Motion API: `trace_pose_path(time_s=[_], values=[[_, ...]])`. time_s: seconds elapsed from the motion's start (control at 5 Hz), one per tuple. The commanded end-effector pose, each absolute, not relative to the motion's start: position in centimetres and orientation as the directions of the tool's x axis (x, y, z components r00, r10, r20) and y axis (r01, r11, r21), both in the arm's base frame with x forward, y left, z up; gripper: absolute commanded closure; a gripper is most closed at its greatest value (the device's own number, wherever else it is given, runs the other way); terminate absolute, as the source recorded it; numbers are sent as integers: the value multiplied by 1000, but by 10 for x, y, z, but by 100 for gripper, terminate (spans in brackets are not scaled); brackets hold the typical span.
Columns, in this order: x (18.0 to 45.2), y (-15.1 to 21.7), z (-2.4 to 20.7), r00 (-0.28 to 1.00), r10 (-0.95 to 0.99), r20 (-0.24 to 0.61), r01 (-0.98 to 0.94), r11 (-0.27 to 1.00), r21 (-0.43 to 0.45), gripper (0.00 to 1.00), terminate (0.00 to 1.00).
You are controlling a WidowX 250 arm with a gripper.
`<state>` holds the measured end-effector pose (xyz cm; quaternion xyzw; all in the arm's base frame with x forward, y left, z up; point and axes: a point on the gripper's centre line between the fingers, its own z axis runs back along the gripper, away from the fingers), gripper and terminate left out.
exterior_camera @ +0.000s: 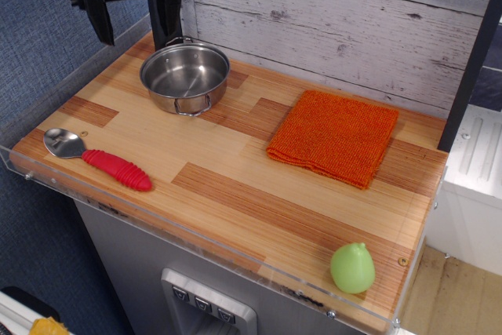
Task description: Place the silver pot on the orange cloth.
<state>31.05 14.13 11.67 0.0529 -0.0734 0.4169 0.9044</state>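
Observation:
The gripper grabs the pot by its rim (144, 73) next, to set the silver pot on the orange cloth (334, 136).
The silver pot (185, 76) stands upright and empty on the wooden counter at the back left, one wire handle facing the front. The orange cloth (334, 136) lies flat to its right, apart from the pot. My gripper (135, 27) hangs at the top left, above and behind the pot's left side, with both black fingers (101, 20) spread wide and nothing between them. It does not touch the pot.
A silver spoon with a red handle (98, 158) lies at the front left. A green pear-shaped toy (352, 268) sits at the front right corner. A clear acrylic rim (47, 100) edges the counter's left and front. A grey plank wall (353, 21) stands behind.

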Motion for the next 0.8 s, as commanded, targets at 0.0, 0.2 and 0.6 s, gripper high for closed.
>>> trace_pose_path(time_s=[0.0,0.2,0.6], values=[[328,167,93,512,830,221,-853,522,15,0,0],[331,170,78,513,824,241,-853,521,35,0,0],[335,181,52,493,841,224,-866,500,30,0,0]])
